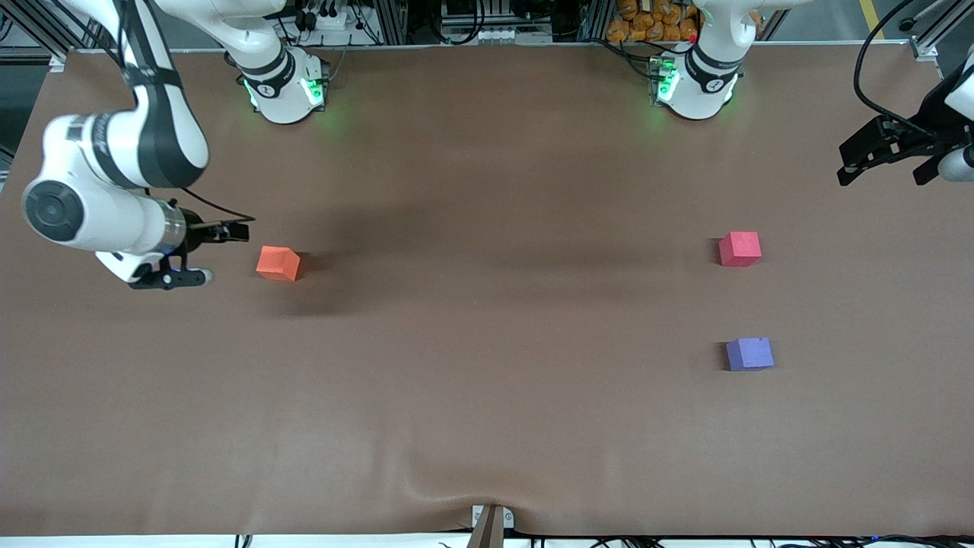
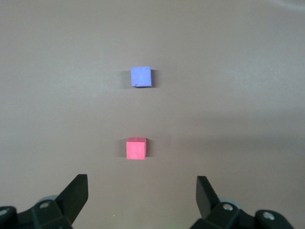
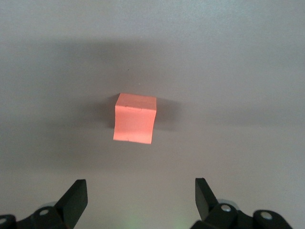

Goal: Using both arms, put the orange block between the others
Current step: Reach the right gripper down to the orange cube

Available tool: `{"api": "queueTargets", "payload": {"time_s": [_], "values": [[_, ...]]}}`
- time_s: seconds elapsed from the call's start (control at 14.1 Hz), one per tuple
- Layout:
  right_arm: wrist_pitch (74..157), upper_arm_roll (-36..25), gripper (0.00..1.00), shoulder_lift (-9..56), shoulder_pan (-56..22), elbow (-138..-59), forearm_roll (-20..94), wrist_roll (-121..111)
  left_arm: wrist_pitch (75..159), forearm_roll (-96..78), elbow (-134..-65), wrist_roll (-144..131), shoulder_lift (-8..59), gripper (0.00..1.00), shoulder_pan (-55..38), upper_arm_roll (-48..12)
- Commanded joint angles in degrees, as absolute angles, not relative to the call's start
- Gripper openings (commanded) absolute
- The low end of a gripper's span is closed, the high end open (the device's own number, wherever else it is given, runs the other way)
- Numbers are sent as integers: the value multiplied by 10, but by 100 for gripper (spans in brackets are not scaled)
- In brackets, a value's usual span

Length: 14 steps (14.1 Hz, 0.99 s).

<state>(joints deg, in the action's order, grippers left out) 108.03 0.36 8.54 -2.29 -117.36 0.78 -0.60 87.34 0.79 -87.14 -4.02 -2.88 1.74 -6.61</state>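
My right gripper takes hold of the orange block (image 1: 278, 263) by its opposite sides next, to set it between the red-pink cube (image 1: 740, 249) and the purple cube.
The orange block (image 1: 278, 263) (image 3: 135, 118) lies alone on the brown table toward the right arm's end. My right gripper (image 1: 217, 255) (image 3: 141, 193) hangs open just beside it, apart from it, with nothing between its fingers. Toward the left arm's end lie the others: the red-pink cube (image 1: 740, 249) (image 2: 136, 148), and the purple cube (image 1: 749, 354) (image 2: 141, 77) nearer to the front camera, a gap between them. My left gripper (image 1: 886, 169) (image 2: 141, 191) hovers open and empty over the table's edge at that end, pointing toward the two cubes.
The brown table cover (image 1: 487, 396) stretches wide between the orange block and the two cubes. Both arm bases (image 1: 285, 87) (image 1: 696, 84) stand along the table's edge farthest from the front camera. A small bracket (image 1: 491, 524) sits at the nearest edge.
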Motion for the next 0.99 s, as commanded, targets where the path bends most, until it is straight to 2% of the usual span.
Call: {"api": "queueTargets", "payload": {"time_s": [0.0,0.28,0.92], "values": [[1135,4,100,104,-25,-1206,15,5,863,1,-860,-27,-26,100,22,-68],[1172,4,100,167,-21,-1207,61,12,863,0,-860,-28,-27,100,24,-67],[1237,4,100,221,-25,-1220,79,13,863,1,-864,-32,-21,100,24,-68]]}}
